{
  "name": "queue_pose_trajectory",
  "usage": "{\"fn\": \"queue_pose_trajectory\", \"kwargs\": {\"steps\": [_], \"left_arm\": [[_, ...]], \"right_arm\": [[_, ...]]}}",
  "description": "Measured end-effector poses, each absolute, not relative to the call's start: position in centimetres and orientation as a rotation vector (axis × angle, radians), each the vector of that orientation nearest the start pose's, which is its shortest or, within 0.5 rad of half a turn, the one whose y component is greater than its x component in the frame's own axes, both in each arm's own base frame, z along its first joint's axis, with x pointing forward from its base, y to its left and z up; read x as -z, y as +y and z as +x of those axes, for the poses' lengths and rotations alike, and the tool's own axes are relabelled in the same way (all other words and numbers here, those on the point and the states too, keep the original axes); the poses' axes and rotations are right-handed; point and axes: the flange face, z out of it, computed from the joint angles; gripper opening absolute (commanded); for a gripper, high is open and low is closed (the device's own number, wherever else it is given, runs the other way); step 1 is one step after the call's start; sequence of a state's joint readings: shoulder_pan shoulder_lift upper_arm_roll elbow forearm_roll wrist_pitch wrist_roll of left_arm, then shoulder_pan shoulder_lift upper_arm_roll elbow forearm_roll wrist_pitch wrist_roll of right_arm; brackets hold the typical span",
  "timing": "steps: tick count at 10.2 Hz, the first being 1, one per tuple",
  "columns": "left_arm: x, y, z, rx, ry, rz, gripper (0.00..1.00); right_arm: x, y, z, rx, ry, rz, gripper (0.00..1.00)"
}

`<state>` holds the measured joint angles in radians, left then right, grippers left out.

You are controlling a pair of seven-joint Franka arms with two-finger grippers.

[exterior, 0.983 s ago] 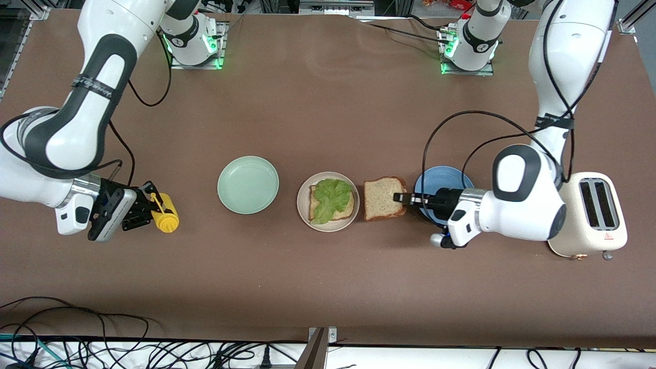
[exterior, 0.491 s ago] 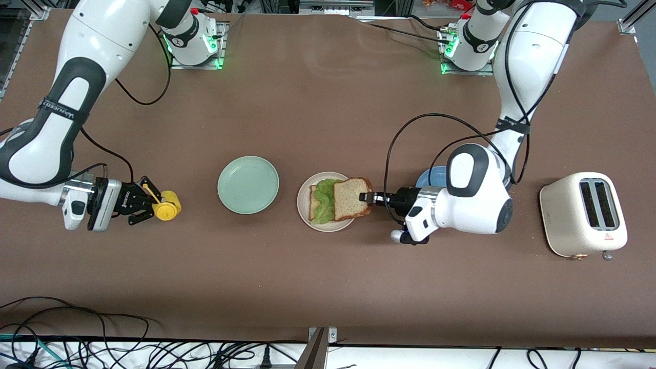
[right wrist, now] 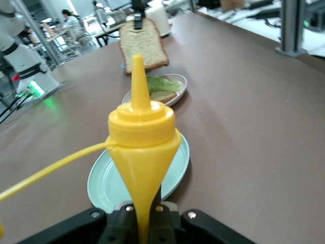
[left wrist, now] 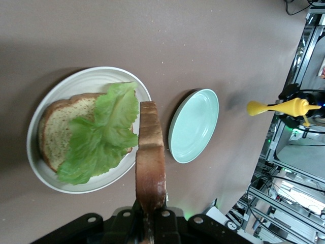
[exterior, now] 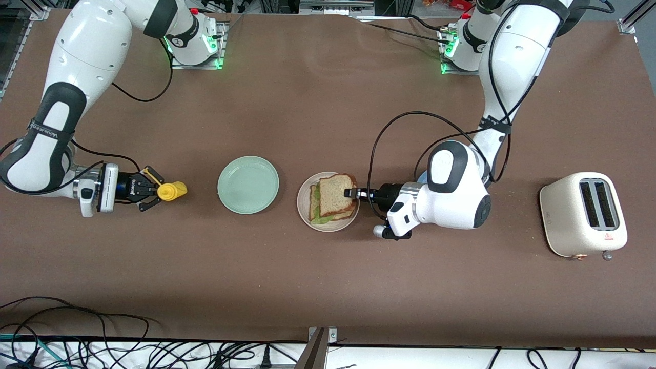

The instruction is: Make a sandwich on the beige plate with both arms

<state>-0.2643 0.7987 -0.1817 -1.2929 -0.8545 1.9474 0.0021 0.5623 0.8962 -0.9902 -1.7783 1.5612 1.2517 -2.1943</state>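
Note:
The yellow squeeze bottle [exterior: 171, 190] [right wrist: 143, 147] is tilted above the table and would fall if I opened my right gripper now. I should lower the bottle about 7 cm first, then let go of it.
On the beige plate [exterior: 303, 207] lies one bread slice [left wrist: 55, 127] with a ruffled green lettuce leaf [left wrist: 101, 137] on top. My left gripper [exterior: 351, 192] is shut on the crust edge of a second bread slice [exterior: 336, 195], holding it tilted just over the lettuce. From the left wrist this slice [left wrist: 151, 157] shows edge-on in the left gripper [left wrist: 150, 213]. My right gripper [exterior: 148, 189] is shut on a yellow squeeze bottle [exterior: 171, 190] near the right arm's end of the table. The bottle's nozzle [right wrist: 138, 76] points up.
A mint green plate [exterior: 248, 184] sits between the yellow bottle and the beige plate. A blue plate [exterior: 421, 177] is mostly hidden under the left arm. A cream toaster [exterior: 584, 213] stands at the left arm's end. Cables hang along the table's near edge.
The left gripper has carried the second slice from beside the blue plate to over the lettuce on the beige plate. The right gripper moved the yellow bottle slightly toward the mint plate.

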Motion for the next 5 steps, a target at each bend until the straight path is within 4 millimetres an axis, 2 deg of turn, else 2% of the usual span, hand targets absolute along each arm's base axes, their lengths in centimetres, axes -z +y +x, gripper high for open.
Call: {"fn": "queue_pose_trajectory", "kwargs": {"steps": [2, 5], "left_arm": [[-27.9, -34.6, 66.2, 0.366, 0.007, 2.274, 0.0], [-26.1, -36.0, 65.8, 0.348, 0.019, 2.289, 0.0]], "right_arm": [[-19.3, -4.9, 59.2, 0.785, -1.3, -1.632, 0.0], [-17.7, -5.0, 58.1, 0.854, -1.338, -1.557, 0.0]]}}
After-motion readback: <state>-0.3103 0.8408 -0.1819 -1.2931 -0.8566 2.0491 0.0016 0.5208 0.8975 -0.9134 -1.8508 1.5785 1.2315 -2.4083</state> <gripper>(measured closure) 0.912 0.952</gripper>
